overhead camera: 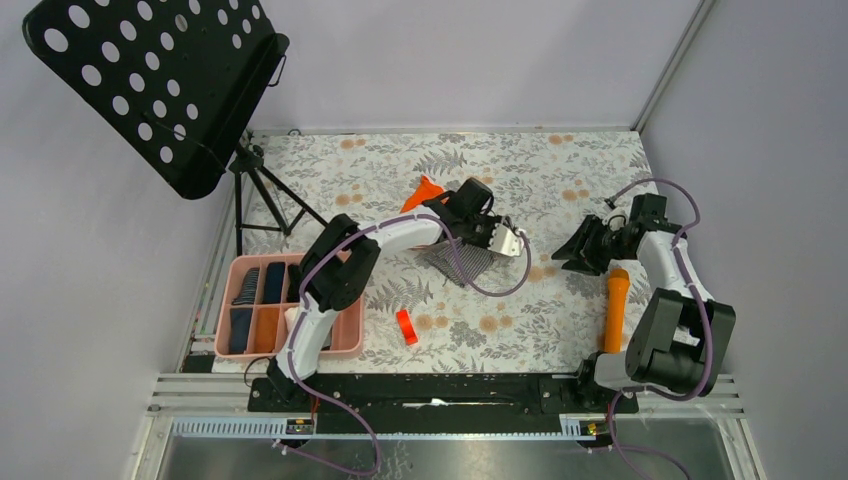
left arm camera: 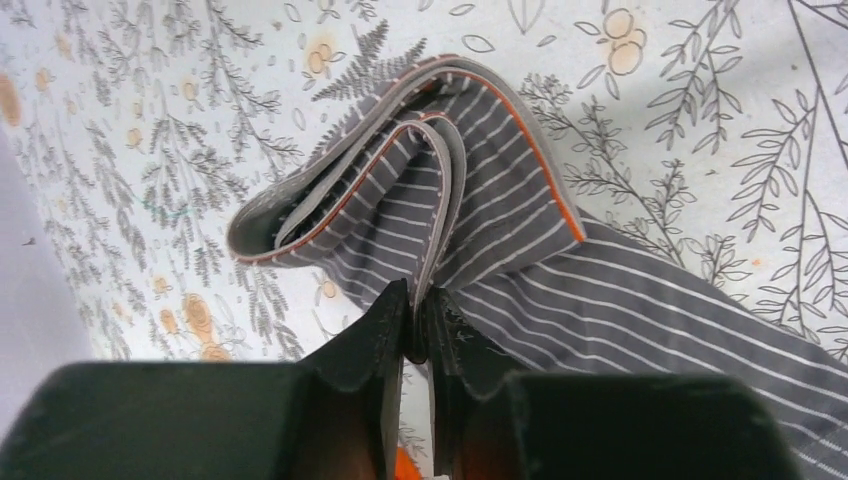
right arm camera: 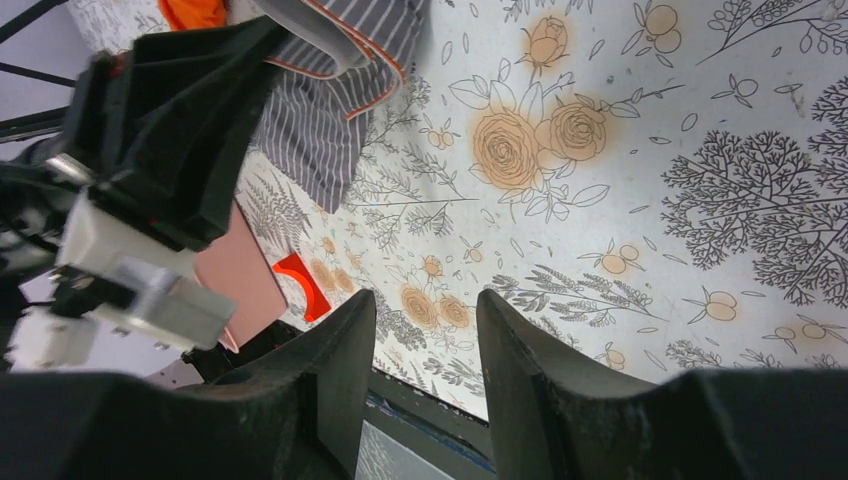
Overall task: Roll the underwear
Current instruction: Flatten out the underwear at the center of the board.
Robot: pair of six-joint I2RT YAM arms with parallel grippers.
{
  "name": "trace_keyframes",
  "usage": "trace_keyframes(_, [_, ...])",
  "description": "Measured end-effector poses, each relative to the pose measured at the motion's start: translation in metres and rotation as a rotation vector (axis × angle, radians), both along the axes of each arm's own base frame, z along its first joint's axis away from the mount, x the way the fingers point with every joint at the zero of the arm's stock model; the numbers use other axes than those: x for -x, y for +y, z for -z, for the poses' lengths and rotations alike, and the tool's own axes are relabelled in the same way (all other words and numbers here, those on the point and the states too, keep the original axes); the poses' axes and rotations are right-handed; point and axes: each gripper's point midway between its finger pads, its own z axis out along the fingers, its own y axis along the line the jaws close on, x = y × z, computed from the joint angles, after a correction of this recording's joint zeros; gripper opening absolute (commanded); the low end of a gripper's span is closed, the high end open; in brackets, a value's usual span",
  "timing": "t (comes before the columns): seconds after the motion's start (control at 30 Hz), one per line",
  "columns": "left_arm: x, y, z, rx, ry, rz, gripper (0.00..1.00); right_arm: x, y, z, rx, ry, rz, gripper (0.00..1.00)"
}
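I will next grab the grey striped underwear's orange-trimmed waistband (right arm camera: 389, 92) with my right gripper, away from my left gripper, to spread the underwear flat for rolling.
The grey striped underwear (overhead camera: 462, 262) lies partly folded on the flowered table mid-centre. In the left wrist view one edge of the underwear (left arm camera: 480, 200) is lifted into a loose loop, showing an orange-trimmed waistband. My left gripper (overhead camera: 480, 243) is shut on a fold of this cloth; its jaws (left arm camera: 418, 300) pinch the layers. The grey underwear also shows in the right wrist view (right arm camera: 330, 120). An orange underwear (overhead camera: 425, 190) lies just behind the left wrist, also seen in the right wrist view (right arm camera: 195, 10). My right gripper (overhead camera: 575, 250) is open and empty (right arm camera: 425, 300), hovering to the right of the cloth.
A pink divided tray (overhead camera: 350, 340) with dark rolled items stands at the near left. A small red block (overhead camera: 405, 326) lies in front of the cloth. A long orange cylinder (overhead camera: 615, 310) lies by the right arm. A black perforated stand (overhead camera: 160, 80) on a tripod stands at the far left.
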Motion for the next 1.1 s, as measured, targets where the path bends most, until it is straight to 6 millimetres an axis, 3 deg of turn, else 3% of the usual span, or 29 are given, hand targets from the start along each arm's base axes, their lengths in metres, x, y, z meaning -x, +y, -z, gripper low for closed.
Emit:
trace_keyframes(0.2, [-0.018,-0.001,-0.025,0.039,0.001,-0.055,0.02,-0.002,0.003,0.027,-0.032,0.104,0.001,0.53])
trace_keyframes(0.33, [-0.049,0.002,-0.053,0.111,0.051,-0.185,0.02,-0.010,0.017,0.048,-0.063,0.188,-0.025,0.58])
trace_keyframes(0.43, [-0.069,0.009,-0.066,0.164,0.097,-0.284,0.01,-0.026,0.030,0.054,-0.078,0.209,-0.062,0.66])
trace_keyframes(0.53, [-0.075,0.021,-0.064,0.177,0.162,-0.363,0.00,-0.054,0.039,0.055,-0.076,0.188,-0.092,0.69])
trace_keyframes(0.63, [-0.070,0.024,-0.054,0.168,0.236,-0.418,0.00,-0.085,0.045,0.052,-0.071,0.149,-0.100,0.66])
trace_keyframes(0.73, [-0.068,0.023,-0.046,0.162,0.307,-0.468,0.00,-0.103,0.049,0.051,-0.076,0.129,-0.093,0.63])
trace_keyframes(0.9, [-0.062,0.023,-0.038,0.162,0.398,-0.529,0.00,-0.114,0.060,0.061,-0.083,0.140,-0.103,0.59])
trace_keyframes(1.1, [-0.063,0.028,-0.034,0.178,0.489,-0.604,0.00,-0.118,0.088,0.066,-0.087,0.143,-0.161,0.57])
